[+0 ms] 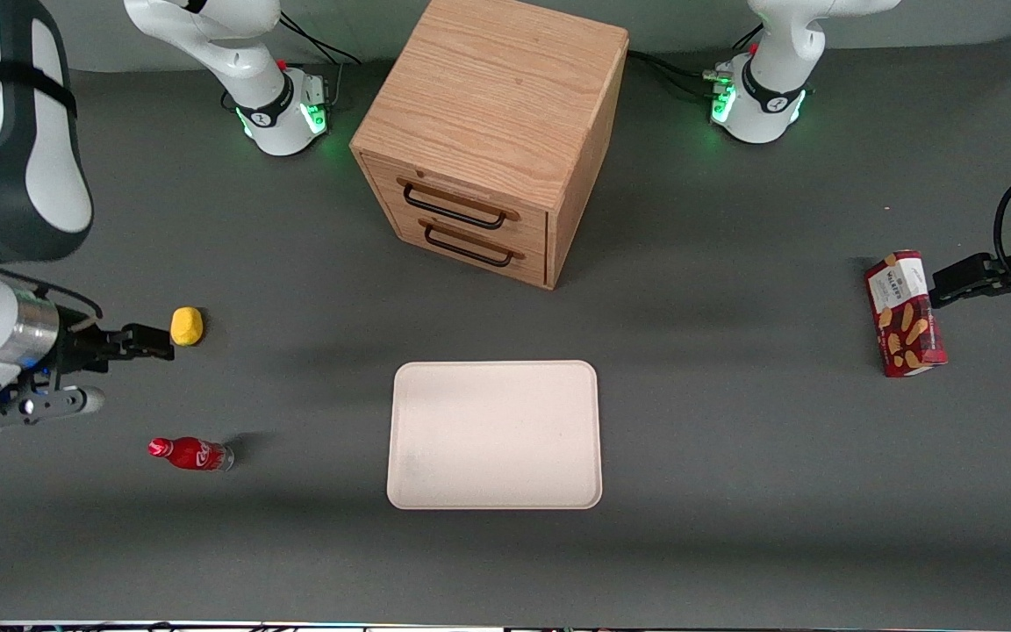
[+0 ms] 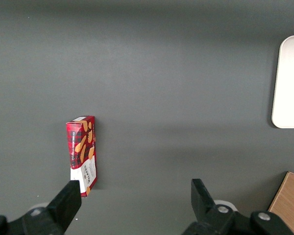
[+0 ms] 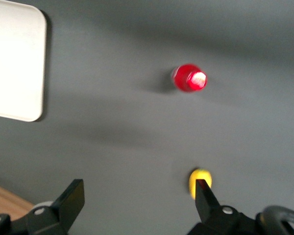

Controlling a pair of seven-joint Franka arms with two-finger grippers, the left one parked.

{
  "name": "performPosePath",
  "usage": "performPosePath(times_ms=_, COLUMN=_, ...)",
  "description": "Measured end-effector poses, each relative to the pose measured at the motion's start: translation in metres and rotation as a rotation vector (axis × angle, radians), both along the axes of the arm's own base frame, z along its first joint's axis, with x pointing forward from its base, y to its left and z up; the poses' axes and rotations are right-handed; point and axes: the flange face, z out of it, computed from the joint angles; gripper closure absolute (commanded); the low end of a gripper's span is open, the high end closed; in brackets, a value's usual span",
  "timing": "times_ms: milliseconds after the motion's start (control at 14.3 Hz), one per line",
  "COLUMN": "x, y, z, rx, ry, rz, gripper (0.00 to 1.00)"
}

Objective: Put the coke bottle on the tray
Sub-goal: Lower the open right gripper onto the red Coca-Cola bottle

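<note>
I need to place the coke bottle on the tray, so next I need to grab the bottle with my right gripper by its red cap end.
The coke bottle is small and red with a white logo. It stands upright on the grey table, toward the working arm's end from the tray. The right wrist view shows its red cap from above. The cream-pink tray lies flat in front of the wooden cabinet, and it also shows in the right wrist view and the left wrist view. My right gripper is open and empty above the table. It is farther from the front camera than the bottle and apart from it.
A small yellow object lies on the table, well below my gripper's fingertip. A wooden drawer cabinet stands farther from the front camera than the tray. A red biscuit box lies toward the parked arm's end.
</note>
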Motion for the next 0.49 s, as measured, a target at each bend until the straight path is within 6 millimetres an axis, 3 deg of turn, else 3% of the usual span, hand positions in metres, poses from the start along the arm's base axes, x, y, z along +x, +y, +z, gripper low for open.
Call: performPosePath(times_ms=490, x=0.051, y=-0.035, z=-0.104, rx=-0.047, ry=-0.082, rz=0.127, gripper=0.00)
